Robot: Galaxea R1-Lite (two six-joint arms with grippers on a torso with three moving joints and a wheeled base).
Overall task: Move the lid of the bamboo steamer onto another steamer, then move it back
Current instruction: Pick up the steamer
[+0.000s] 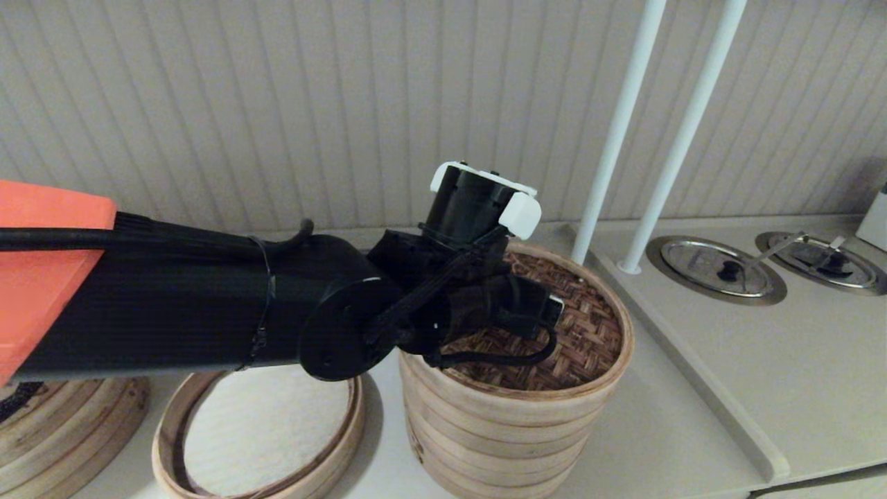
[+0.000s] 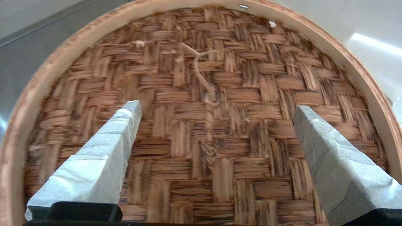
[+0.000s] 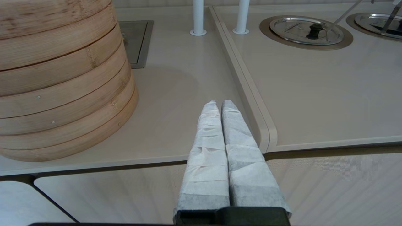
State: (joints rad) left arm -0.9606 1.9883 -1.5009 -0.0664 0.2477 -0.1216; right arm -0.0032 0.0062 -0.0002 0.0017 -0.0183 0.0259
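Note:
Both my left gripper's fingers reach down to the woven top (image 1: 586, 337) (image 2: 171, 122), the knot loop centred in their gap, so it is time to close on it.
The bamboo steamer lid (image 1: 582, 333), dark woven top in a pale rim, sits on the multi-tier stack (image 1: 499, 430) in the middle of the head view. My left arm reaches over it from the left. In the left wrist view my left gripper (image 2: 216, 106) hangs open just above the weave (image 2: 201, 175), its fingers (image 2: 103, 150) spread either side of the knot loop (image 2: 201, 72), holding nothing. The other steamer (image 1: 166, 450), a low tray with a white liner, stands left of the stack. My right gripper (image 3: 220, 102) is shut and empty by the counter's front edge, right of the stack (image 3: 62, 88).
A big bamboo stack (image 1: 69, 430) sits at the bottom left. Two white poles (image 1: 617, 132) rise behind the lid. To the right runs a raised counter edge (image 1: 693, 367), with round steel lids (image 1: 717, 267) set into the counter beyond it.

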